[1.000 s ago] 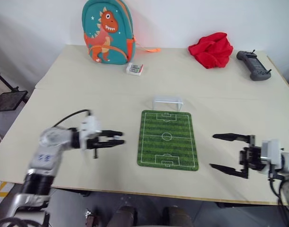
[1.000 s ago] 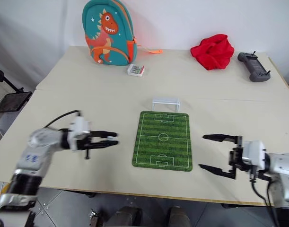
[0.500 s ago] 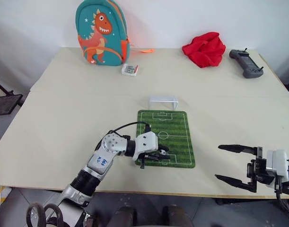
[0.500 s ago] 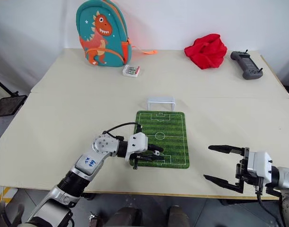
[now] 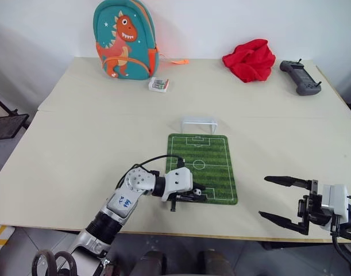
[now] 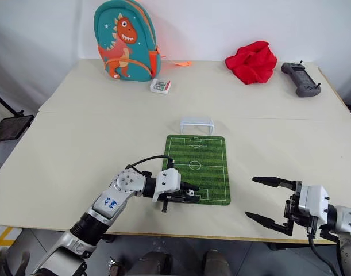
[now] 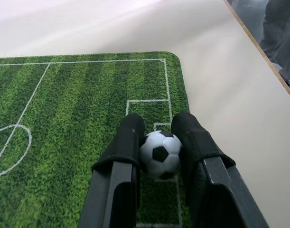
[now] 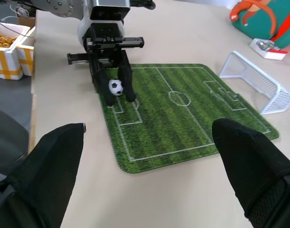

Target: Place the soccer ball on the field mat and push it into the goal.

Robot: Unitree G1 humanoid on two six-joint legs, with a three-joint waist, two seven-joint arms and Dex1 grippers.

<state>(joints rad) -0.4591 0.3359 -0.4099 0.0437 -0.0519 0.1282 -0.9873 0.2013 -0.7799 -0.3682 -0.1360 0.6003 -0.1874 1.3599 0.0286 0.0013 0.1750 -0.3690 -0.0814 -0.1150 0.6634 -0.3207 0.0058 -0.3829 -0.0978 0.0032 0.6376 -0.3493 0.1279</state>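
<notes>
The soccer ball (image 7: 160, 155) is low over the penalty box (image 7: 152, 209) and would stay on the mat, so the robot's left gripper should open.
The green field mat (image 5: 204, 161) lies at the table's middle, with the white goal (image 5: 199, 122) standing just beyond its far end. My left gripper (image 5: 197, 192) reaches in from the left over the mat's near end and is shut on the soccer ball (image 7: 160, 154). The little black-and-white ball sits between the two black fingers (image 7: 128, 142), low over the near penalty box. I cannot tell whether it touches the mat. The soccer ball (image 8: 116, 87) also shows from the right wrist. My right gripper (image 5: 264, 197) hangs open near the table's front right edge, holding nothing.
A teal dinosaur backpack (image 5: 124, 39) stands at the back left, with a small white box (image 5: 158, 85) in front of it. A red cloth (image 5: 249, 58) and a black controller (image 5: 300, 77) lie at the back right. The table's front edge (image 5: 221, 237) runs close to both grippers.
My left gripper has swung right from beside the mat to over its near end and sunk lower, with the ball in it. The right gripper has hardly moved.
</notes>
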